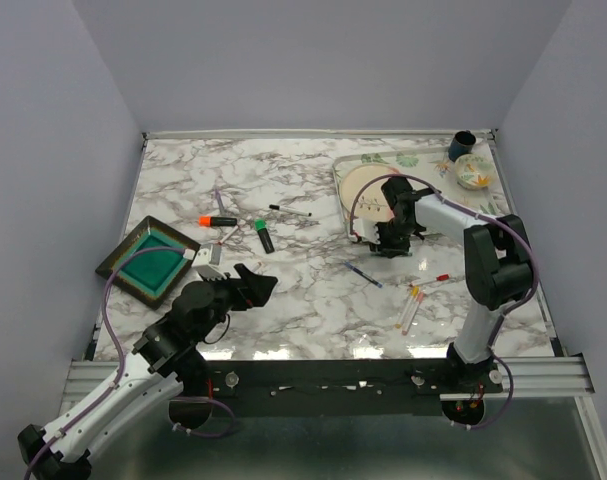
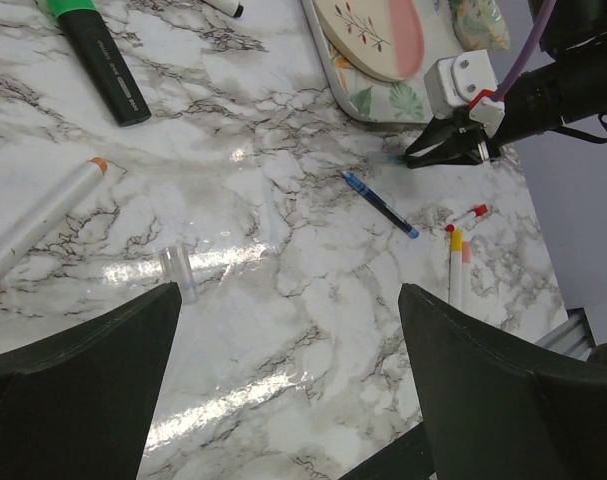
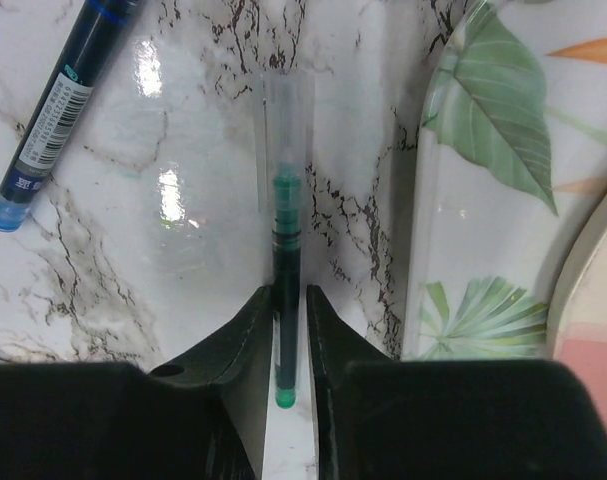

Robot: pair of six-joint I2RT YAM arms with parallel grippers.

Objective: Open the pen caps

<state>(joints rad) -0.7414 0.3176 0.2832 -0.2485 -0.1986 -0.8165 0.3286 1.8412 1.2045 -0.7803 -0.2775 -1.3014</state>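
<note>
Next, my left gripper grabs the green pen's clear cap to pull it open. That leaves the pen's body to my right gripper.
My right gripper point(image 3: 288, 292) reaches down to the marble beside the floral tray point(image 3: 483, 150), its fingers narrowly apart astride a slim green pen point(image 3: 285, 230). A thin gap shows on the pen's right side. The pen's clear cap point(image 3: 286, 120) points away from the fingers. A blue pen point(image 3: 58, 110) lies to the left. From above, the right gripper point(image 1: 388, 245) sits at the tray's near edge. My left gripper point(image 1: 258, 285) hovers wide open and empty over bare marble point(image 2: 290, 290). An orange-capped highlighter point(image 1: 218, 220), a green-capped highlighter point(image 1: 264, 234) and a black pen point(image 1: 290, 211) lie mid-table.
A dark tray with a green inside point(image 1: 148, 262) sits at the left. A plate point(image 1: 368, 190), a dark cup point(image 1: 462, 146) and a patterned bowl point(image 1: 473, 172) stand on the floral tray. Red- and yellow-capped pens point(image 1: 413, 300) lie front right. A loose clear cap point(image 2: 178, 270) lies near my left finger.
</note>
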